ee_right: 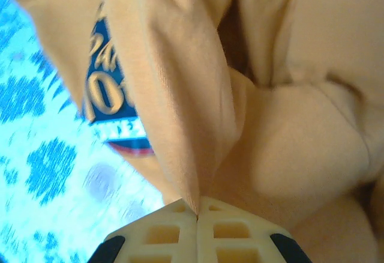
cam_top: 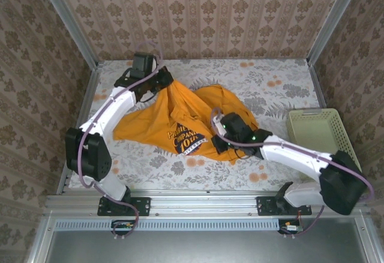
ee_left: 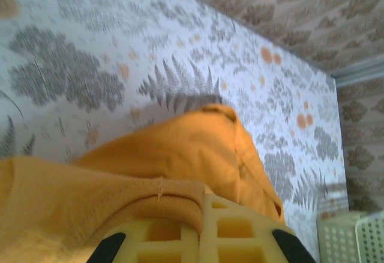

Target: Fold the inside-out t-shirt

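Note:
The left gripper's fingers are holding up the t-shirt's stitched hem (cam_top: 174, 86) far beyond the dark lettering (cam_top: 185, 138), so the left gripper should bring the hem onto the lettering before it lets go of the hem.
The mustard-orange t-shirt (cam_top: 180, 116) lies bunched across the middle of the table, its dark printed lettering (cam_top: 185, 138) facing up toward the near side. My left gripper (cam_top: 161, 81) is shut on the shirt's far-left edge; in the left wrist view a stitched hem (ee_left: 150, 194) of the t-shirt (ee_left: 180, 155) is pinched between its pale fingers (ee_left: 240, 227). My right gripper (cam_top: 221, 144) sits at the shirt's near-right edge, shut on a fold of cloth. In the right wrist view that fold (ee_right: 180, 143) runs down into the closed pads (ee_right: 180, 230), with the lettering (ee_right: 108, 101) at the left.
A pale cream mesh basket (cam_top: 317, 132) stands at the table's right side, and its corner appears in the left wrist view (ee_left: 348, 236). The fern-patterned tablecloth (cam_top: 270, 86) lies bare behind and to the right of the shirt. Patterned walls enclose the table.

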Controlling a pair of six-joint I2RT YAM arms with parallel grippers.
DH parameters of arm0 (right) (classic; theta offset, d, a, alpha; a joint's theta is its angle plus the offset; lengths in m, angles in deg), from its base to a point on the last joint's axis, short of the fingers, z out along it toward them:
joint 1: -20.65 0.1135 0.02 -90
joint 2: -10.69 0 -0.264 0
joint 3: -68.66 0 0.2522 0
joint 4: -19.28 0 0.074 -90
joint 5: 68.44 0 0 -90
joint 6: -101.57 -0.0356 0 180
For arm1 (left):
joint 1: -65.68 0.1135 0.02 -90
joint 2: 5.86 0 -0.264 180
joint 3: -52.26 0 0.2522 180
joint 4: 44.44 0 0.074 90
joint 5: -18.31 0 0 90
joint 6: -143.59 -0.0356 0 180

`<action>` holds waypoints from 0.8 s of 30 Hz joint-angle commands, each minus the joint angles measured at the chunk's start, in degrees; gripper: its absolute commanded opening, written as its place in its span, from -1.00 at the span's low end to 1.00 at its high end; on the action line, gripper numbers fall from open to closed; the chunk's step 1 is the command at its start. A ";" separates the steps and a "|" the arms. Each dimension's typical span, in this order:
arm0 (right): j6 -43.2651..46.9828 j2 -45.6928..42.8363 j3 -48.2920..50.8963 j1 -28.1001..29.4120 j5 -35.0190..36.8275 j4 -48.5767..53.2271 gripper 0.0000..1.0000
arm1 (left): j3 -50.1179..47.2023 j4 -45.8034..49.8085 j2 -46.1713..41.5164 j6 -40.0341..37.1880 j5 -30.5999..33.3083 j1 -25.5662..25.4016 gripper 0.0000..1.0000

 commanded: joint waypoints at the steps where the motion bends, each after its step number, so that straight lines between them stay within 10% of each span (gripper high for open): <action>1: -3.57 -2.38 5.38 3.32 3.02 0.42 -1.00 | 3.58 3.23 5.07 -2.16 -2.14 1.79 -1.00; 7: -8.24 0.33 8.11 4.72 2.96 -2.96 -0.83 | 7.40 5.89 10.69 -3.41 -5.60 0.53 -0.90; 10: -7.74 1.16 4.43 4.61 5.06 -0.19 -0.30 | 6.21 9.33 10.49 -4.94 -5.16 -0.95 -0.54; 16: -6.72 -0.17 -3.89 -1.48 6.60 4.94 -0.10 | -8.37 9.15 -2.19 -4.30 5.95 -6.72 0.17; 24: -6.64 14.20 -14.79 -5.60 1.99 4.78 0.23 | -26.31 -4.85 -8.97 5.91 6.57 -14.96 0.30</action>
